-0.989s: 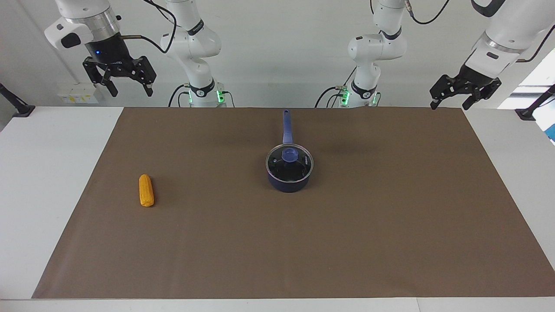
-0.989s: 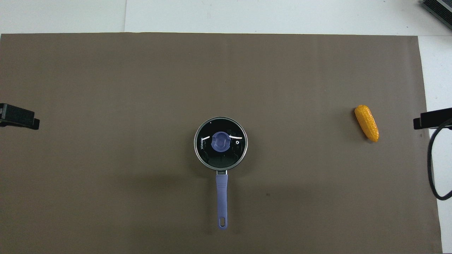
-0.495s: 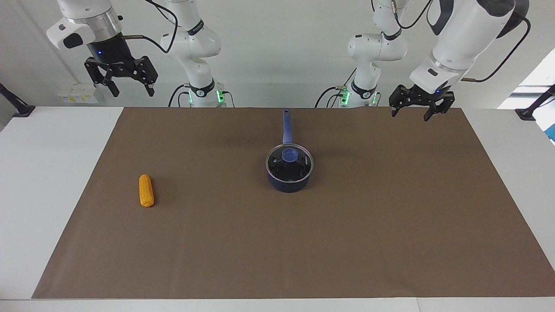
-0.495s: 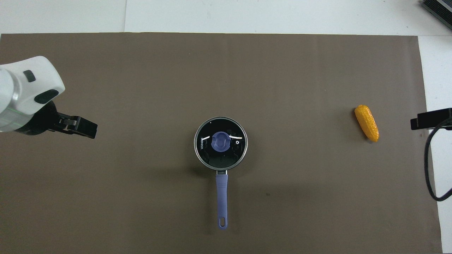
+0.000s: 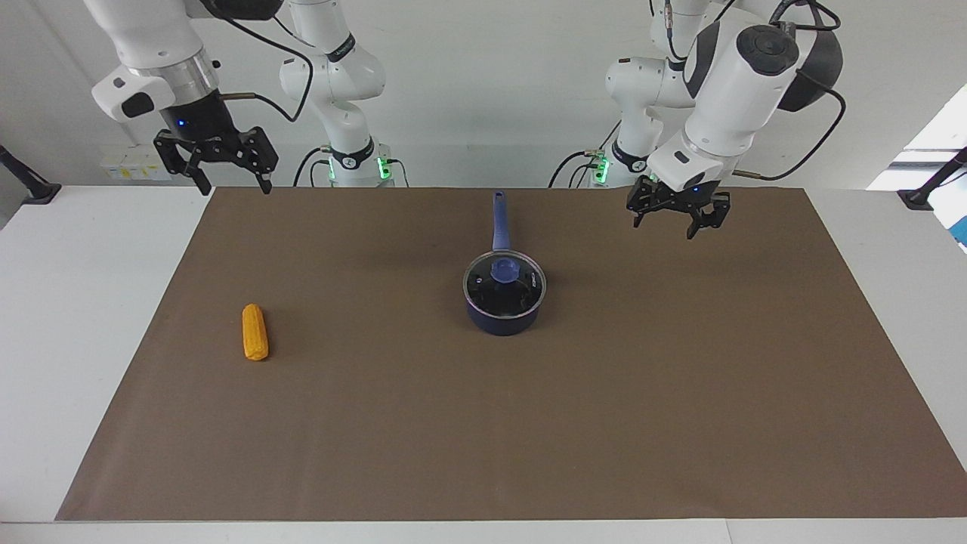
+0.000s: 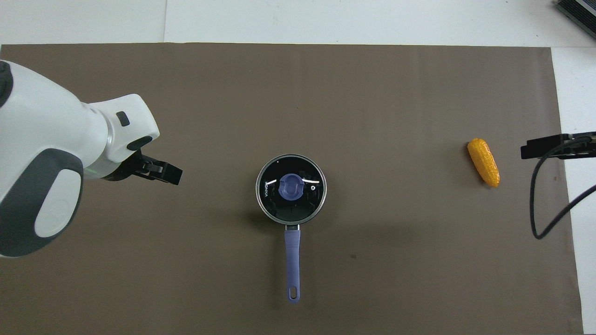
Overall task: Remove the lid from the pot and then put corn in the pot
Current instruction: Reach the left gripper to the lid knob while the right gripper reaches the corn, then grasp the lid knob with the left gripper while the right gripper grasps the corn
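Note:
My left gripper grabs the glass lid (image 6: 291,209) by its narrow blue knob (image 6: 291,187) next. The lid spans the whole pot, too wide for the gripper's fingers.
The navy pot (image 5: 504,311) stands mid-mat, its long blue handle (image 5: 498,219) pointing toward the robots. The glass lid (image 5: 504,282) with its blue knob (image 5: 504,270) rests on the pot. The pot also shows in the overhead view (image 6: 291,187). The orange-yellow corn (image 5: 254,332) lies on the mat toward the right arm's end; it also shows in the overhead view (image 6: 483,162). My left gripper (image 5: 665,225) is open and empty, raised over the mat between the pot and the left arm's end. My right gripper (image 5: 236,187) is open and empty, raised over the mat's edge at the right arm's end.
A brown mat (image 5: 529,423) covers most of the white table (image 5: 75,302). A black cable (image 6: 540,204) hangs from the right arm near the corn's end of the mat.
The left arm has swung in from the table's end toward the pot and come lower. The right gripper has come down slightly and shifted a little toward the mat. Pot, lid and corn have not moved.

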Available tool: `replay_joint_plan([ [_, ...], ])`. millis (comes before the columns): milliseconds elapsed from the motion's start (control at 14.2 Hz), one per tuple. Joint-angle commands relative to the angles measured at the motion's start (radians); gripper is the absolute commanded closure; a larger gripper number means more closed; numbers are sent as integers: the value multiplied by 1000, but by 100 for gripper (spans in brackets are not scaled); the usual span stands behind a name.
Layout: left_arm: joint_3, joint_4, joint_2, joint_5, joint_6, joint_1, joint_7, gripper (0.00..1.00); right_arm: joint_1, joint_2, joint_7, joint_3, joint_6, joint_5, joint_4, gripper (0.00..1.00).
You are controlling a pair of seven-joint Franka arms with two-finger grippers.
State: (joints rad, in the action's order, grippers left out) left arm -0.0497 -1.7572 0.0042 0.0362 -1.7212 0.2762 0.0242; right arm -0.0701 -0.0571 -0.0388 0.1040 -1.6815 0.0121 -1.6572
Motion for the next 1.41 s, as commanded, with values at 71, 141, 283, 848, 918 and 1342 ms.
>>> replay_joint_plan([
  [71, 14, -21, 52, 31, -105, 86, -20, 0, 13, 61, -39, -6, -95, -4, -55, 0],
  [141, 14, -19, 71, 33, -129, 104, -20, 0, 13, 88, -52, -6, -119, -4, -59, 0],
  [283, 16, -18, 117, 48, -176, 148, -58, 0, 18, 127, -107, -6, -205, -4, -88, 0],
  [848, 16, 126, 305, 47, -252, 319, -427, 0, 61, 293, -274, -4, -477, -4, -226, 0],
  [918, 16, 134, 313, 38, -242, 333, -466, 0, 64, 304, -309, -4, -498, -4, -243, 0],
  [1342, 16, 173, 372, -4, -228, 405, -575, 0, 121, 387, -487, -4, -611, -6, -280, 0],
])
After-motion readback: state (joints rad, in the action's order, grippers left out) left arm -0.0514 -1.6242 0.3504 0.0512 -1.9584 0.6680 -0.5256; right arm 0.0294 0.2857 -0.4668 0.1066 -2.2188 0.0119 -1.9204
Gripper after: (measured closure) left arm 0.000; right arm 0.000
